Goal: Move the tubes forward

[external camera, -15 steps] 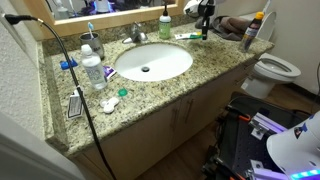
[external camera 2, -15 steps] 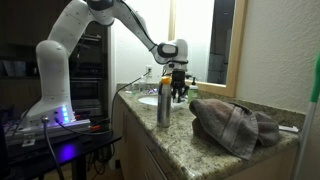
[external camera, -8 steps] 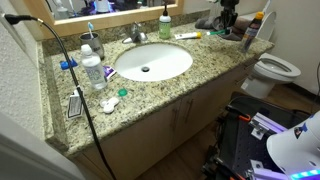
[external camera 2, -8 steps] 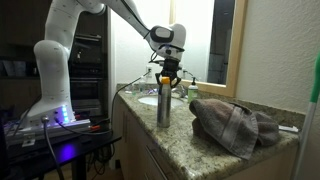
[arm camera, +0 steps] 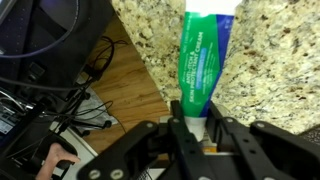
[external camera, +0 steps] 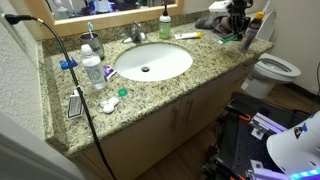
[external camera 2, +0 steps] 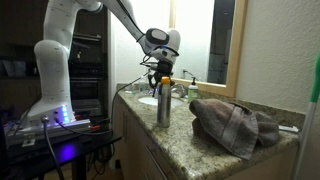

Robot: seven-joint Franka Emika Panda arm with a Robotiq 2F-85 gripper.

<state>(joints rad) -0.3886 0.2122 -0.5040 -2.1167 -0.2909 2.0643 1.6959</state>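
Observation:
The gripper should lower the green tube (arm camera: 205, 60) about 9 cm first and keep hold of it until the tube's length rests on the granite counter, because the fingers are holding the tube's body above the granite counter and it's too early to let go.
My gripper (arm camera: 195, 128) is shut on the cap end of the green/teal tube (arm camera: 205, 60), which points away from me over the speckled granite counter near its edge. In an exterior view the gripper (external camera: 236, 24) hangs over the counter's right end with the green tube (external camera: 229, 39) below it. It also shows in an exterior view (external camera 2: 164, 88) behind a metal can. The white tube (external camera: 187, 36) lies flat on the counter behind the sink, left of the gripper.
The sink (external camera: 152, 62) fills the counter's middle. A green bottle with a dark top (external camera: 165, 24) stands at the back. A clear bottle (external camera: 92, 70) stands at the left. A metal can (external camera 2: 163, 105), a crumpled towel (external camera 2: 235, 125) and a toilet (external camera: 276, 70) are nearby.
My gripper has moved to the right along the counter's back with the green tube in it, away from the white tube, which has stayed in place.

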